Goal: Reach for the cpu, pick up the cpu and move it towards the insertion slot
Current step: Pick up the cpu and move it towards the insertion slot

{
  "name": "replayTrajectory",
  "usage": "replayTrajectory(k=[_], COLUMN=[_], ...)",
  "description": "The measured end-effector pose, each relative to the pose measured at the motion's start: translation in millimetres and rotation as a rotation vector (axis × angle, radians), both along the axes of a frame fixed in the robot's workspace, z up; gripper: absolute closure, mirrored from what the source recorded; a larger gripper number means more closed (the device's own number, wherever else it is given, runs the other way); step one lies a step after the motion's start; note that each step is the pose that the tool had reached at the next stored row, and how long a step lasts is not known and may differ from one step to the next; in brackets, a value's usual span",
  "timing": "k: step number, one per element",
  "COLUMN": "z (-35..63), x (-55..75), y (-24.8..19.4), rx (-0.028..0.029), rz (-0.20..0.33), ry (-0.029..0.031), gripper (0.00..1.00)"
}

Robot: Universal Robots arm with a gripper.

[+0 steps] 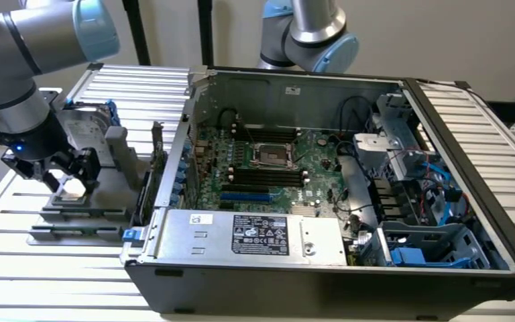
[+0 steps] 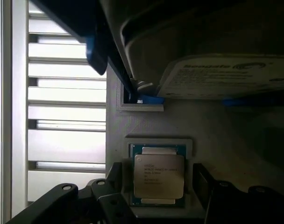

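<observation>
My gripper's fingers are beside the green edges in the wrist view, level with the grey holder. A close now would catch the CPU [image 2: 158,175], so it is time to close.
The cpu [image 2: 158,175], a flat square chip with a silver top and green edges, lies in a grey holder [image 2: 156,140]. My gripper [image 2: 158,181] is open and straddles it, with one black finger [image 2: 115,176] on each side and a small gap to the chip. In the exterior view the gripper [image 1: 61,178] hangs low over the cpu [image 1: 69,194] on the grey fixture at the exterior view's left, outside the computer case. The insertion slot [image 1: 271,155], a silver-framed square socket with a dark centre, sits on the green board inside the open case.
An upright silver hard drive [image 1: 88,131] in a blue-edged bracket stands just behind the cpu holder. The silver case wall [image 1: 163,174] rises between fixture and board. Black memory slots [image 1: 267,178] and a blue card slot [image 1: 244,197] lie near the socket. A second arm [image 1: 307,33] stands behind the case.
</observation>
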State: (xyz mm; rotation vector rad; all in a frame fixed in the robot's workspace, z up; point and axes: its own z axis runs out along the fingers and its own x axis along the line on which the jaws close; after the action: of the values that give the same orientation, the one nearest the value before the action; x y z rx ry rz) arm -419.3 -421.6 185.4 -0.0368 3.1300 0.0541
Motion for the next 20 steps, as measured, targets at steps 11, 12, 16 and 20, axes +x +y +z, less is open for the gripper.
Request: replayTrajectory(k=[11,12,16,20], z=[-0.3,-0.2,-0.2,-0.2], x=[0.0,0.0,0.0,0.0], y=[0.1,0.1,0.1,0.1], rx=[-0.0023,-0.0023,-0.0024,-0.0024], rz=[0.000,0.000,0.000,0.000], ry=[0.0004,0.0004,0.0004,0.0007], gripper=[0.31,0.31,0.38,0.40])
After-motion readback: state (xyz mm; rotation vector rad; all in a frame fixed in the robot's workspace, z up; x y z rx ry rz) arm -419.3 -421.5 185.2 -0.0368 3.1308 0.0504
